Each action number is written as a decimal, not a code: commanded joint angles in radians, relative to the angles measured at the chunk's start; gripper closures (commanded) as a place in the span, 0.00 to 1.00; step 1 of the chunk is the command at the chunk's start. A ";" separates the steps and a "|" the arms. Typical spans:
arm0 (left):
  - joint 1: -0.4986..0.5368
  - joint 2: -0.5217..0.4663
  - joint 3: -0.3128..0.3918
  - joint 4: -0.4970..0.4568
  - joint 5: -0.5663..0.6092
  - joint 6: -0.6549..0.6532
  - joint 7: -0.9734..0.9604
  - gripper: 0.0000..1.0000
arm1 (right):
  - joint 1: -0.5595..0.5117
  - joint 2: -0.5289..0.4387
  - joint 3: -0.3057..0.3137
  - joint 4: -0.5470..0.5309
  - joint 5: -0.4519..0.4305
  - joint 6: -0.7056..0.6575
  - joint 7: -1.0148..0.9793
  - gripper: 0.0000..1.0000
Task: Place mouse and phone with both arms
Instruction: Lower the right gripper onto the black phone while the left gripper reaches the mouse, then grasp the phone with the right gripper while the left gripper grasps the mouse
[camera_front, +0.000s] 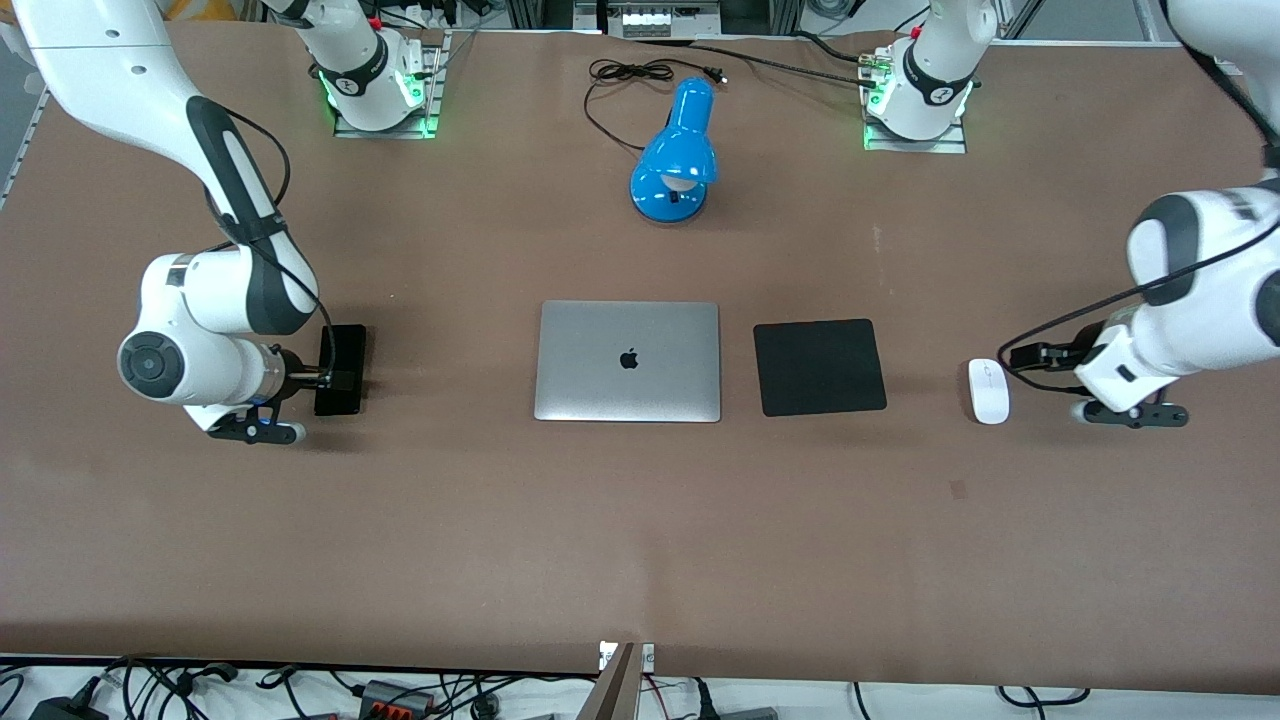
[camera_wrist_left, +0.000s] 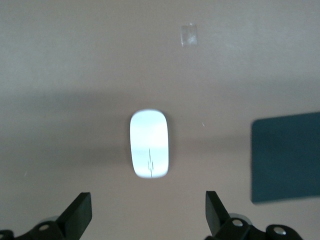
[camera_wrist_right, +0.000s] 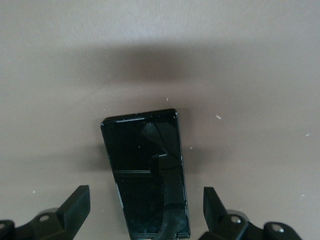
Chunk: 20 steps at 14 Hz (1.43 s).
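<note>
The mouse has to go on the mouse pad, so my left gripper will grab it next by its long sides near the buttons.
The white oval mouse (camera_front: 988, 391) lies on the brown table toward the left arm's end, beside the mouse pad. My left gripper (camera_front: 1022, 357) is high above the table and open. In the left wrist view the mouse (camera_wrist_left: 149, 144) lies ahead of the open left gripper (camera_wrist_left: 147, 215), not between its fingertips (camera_wrist_left: 80, 212). The black phone (camera_front: 340, 370) lies flat toward the right arm's end. My right gripper (camera_front: 330, 364) is over it and open. In the right wrist view the phone (camera_wrist_right: 145, 170) reaches in between the spread fingers (camera_wrist_right: 77, 204) of the right gripper (camera_wrist_right: 146, 207), untouched.
A closed silver laptop (camera_front: 628, 360) lies mid-table with a square black mouse pad (camera_front: 819, 367) beside it, between laptop and mouse. The pad also shows in the left wrist view (camera_wrist_left: 287, 156). A blue desk lamp (camera_front: 677, 155) with a black cable stands farther from the front camera.
</note>
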 joint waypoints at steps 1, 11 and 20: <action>0.021 -0.017 -0.008 -0.186 0.016 0.257 0.041 0.00 | 0.001 -0.044 0.001 -0.093 -0.003 0.059 0.014 0.00; 0.035 0.168 -0.017 -0.330 0.016 0.808 0.092 0.02 | -0.002 -0.042 -0.001 -0.185 -0.004 0.162 0.013 0.00; 0.034 0.147 -0.019 -0.329 0.016 0.809 0.093 0.60 | -0.005 -0.039 -0.001 -0.234 -0.004 0.243 0.013 0.00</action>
